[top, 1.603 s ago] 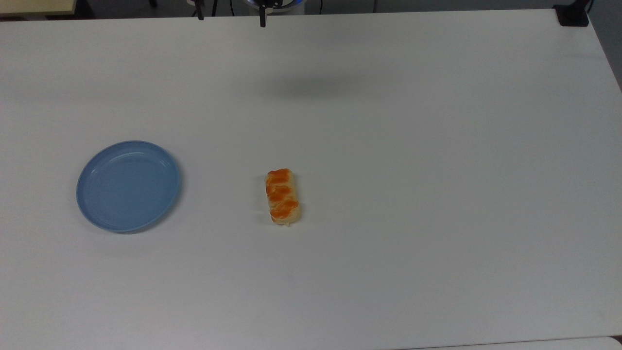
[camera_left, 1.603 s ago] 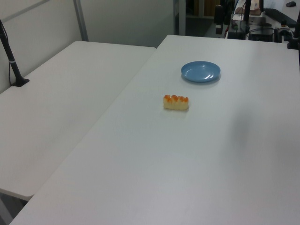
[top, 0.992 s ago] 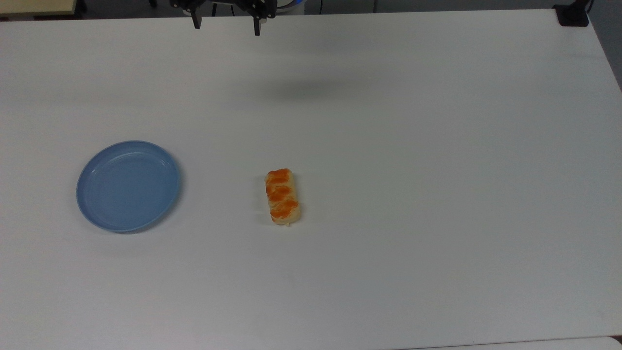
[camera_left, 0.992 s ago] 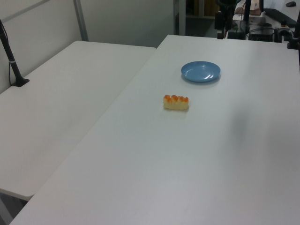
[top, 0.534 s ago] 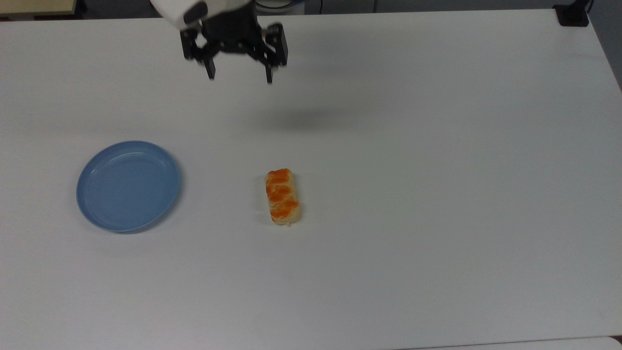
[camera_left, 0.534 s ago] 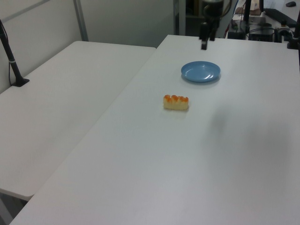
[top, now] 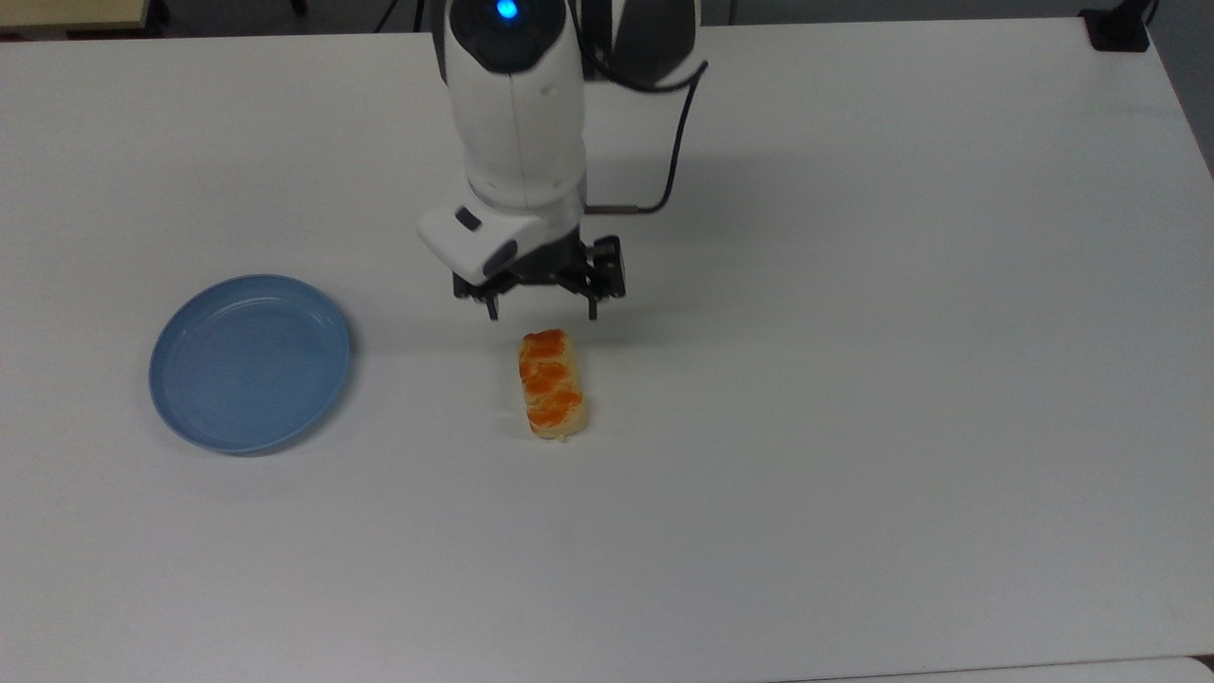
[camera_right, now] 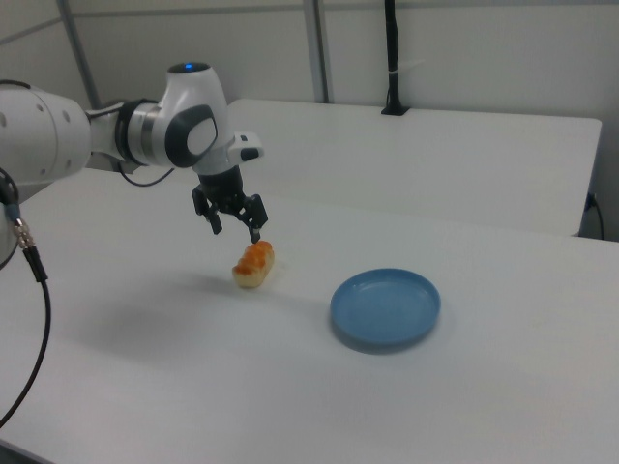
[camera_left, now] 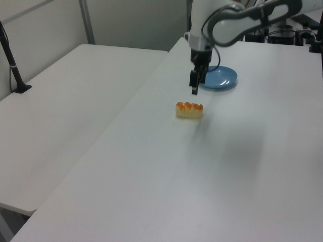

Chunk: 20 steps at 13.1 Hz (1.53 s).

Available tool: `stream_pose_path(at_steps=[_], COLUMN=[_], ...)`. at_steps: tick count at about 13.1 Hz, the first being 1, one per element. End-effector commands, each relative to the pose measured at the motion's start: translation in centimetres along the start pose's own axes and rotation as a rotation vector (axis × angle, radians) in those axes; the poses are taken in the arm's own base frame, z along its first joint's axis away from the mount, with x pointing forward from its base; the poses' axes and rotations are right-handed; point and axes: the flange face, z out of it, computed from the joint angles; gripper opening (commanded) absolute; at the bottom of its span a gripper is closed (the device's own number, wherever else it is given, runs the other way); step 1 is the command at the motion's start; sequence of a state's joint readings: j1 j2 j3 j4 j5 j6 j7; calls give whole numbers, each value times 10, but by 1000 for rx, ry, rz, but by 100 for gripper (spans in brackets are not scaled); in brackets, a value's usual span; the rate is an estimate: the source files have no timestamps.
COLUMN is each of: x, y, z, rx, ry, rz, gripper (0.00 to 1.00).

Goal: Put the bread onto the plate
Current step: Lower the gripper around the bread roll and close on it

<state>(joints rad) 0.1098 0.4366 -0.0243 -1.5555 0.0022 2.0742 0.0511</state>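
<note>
My gripper needs to put the bread onto the light-blue plate, so it should next take hold of the bread by its long sides.
The bread, a small pale-tan bun with orange glazed patches, lies on the white table; it also shows in the left view and the right view. The light-blue plate sits apart from it at the top view's left, with nothing on it. My gripper hangs open just above the bun's far end, fingers spread wider than the bun, holding nothing.
The white arm reaches in from the top view's upper edge, a black cable looping beside it. A second white table adjoins at the left view's left, with a black post.
The arm has swung down and across the table from the far edge to just above the bread, its fingers staying open. Bread and plate have not moved.
</note>
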Motion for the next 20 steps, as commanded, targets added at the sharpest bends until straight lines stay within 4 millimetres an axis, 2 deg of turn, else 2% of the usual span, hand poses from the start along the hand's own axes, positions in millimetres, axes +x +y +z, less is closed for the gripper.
stream_pose_path(at_steps=[1,3,7,8,10,12,13,14,15,16,17,18,20], x=[11,15,18,18,18,19,19,19,19,20,26,25,28], y=[-17,-31,-25,-24,-16,-18,-18,-19,-18,-16,-9,0,29], z=[44,58,73,83,91,95,95,92,86,80,61,58,41], rx=[-38,-42,-45,-57,-71,-72,-72,-70,-71,-70,-73,-78,-86], ry=[13,41,52,50,45,50,50,53,55,61,89,72,55], rz=[-56,-81,-75,-85,-86,-89,-89,-88,-86,-82,-71,-62,-26], gripper=[100,100,98,93,84,66,51,36,31,30,30,30,30])
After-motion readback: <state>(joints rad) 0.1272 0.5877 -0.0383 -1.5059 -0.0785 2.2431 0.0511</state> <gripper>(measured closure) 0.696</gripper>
